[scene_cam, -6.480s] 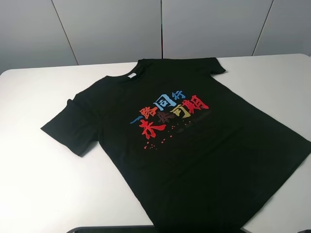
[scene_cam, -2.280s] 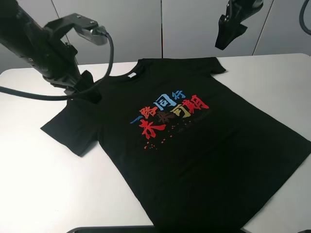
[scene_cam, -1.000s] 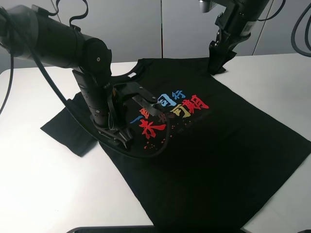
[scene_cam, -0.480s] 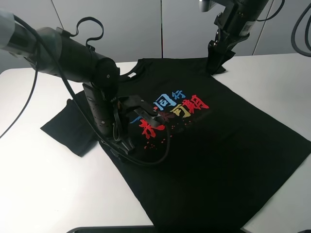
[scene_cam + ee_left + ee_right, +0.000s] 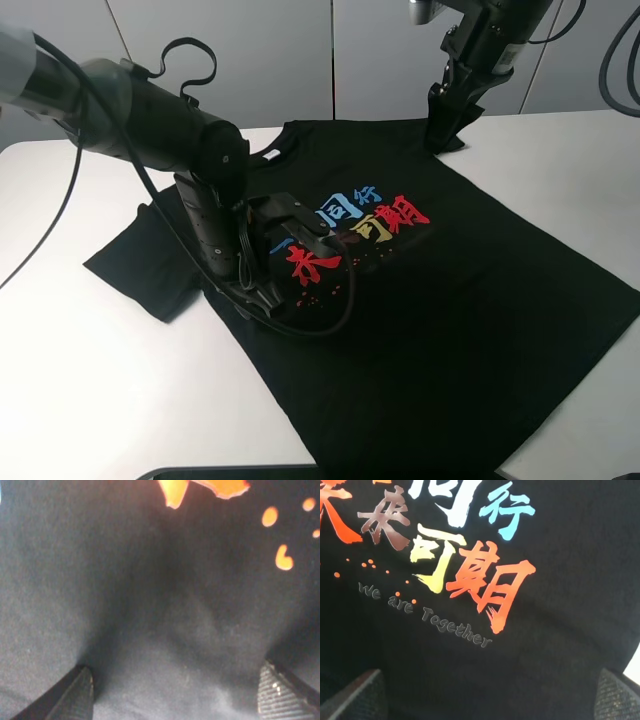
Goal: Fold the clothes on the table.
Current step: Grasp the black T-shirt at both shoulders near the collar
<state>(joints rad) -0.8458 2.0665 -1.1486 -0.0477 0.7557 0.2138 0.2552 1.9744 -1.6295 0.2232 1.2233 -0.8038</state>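
The plain side cloth [image 5: 250, 328] is beside the red characters. My left gripper will grab it next to fold the black T-shirt [image 5: 430, 300].
The clothes, a black T-shirt [image 5: 430, 300] with red, blue and yellow characters [image 5: 345, 225] on the chest, lie flat and face up on the white table [image 5: 80, 380]. My left gripper [image 5: 258, 300] points down at the shirt's near left side, just below the left sleeve [image 5: 140, 265]. The left wrist view shows it open [image 5: 180, 695], fingertips [image 5: 77, 692] wide apart and close over plain black cloth. My right gripper [image 5: 442, 132] hangs by the far right sleeve. It is open [image 5: 485, 697], looking down on the print [image 5: 470, 575] with nothing between its fingers.
Grey wall panels [image 5: 270, 60] stand behind the table. The shirt's hem reaches the table's front right edge [image 5: 590, 430]. Bare white tabletop lies to the left and at the far right [image 5: 570, 170]. A cable loop [image 5: 320, 325] from the left arm lies over the shirt.
Both arms have come into view and down to the shirt. Over the last second the left gripper has shifted a little toward the front; the right arm has barely moved.
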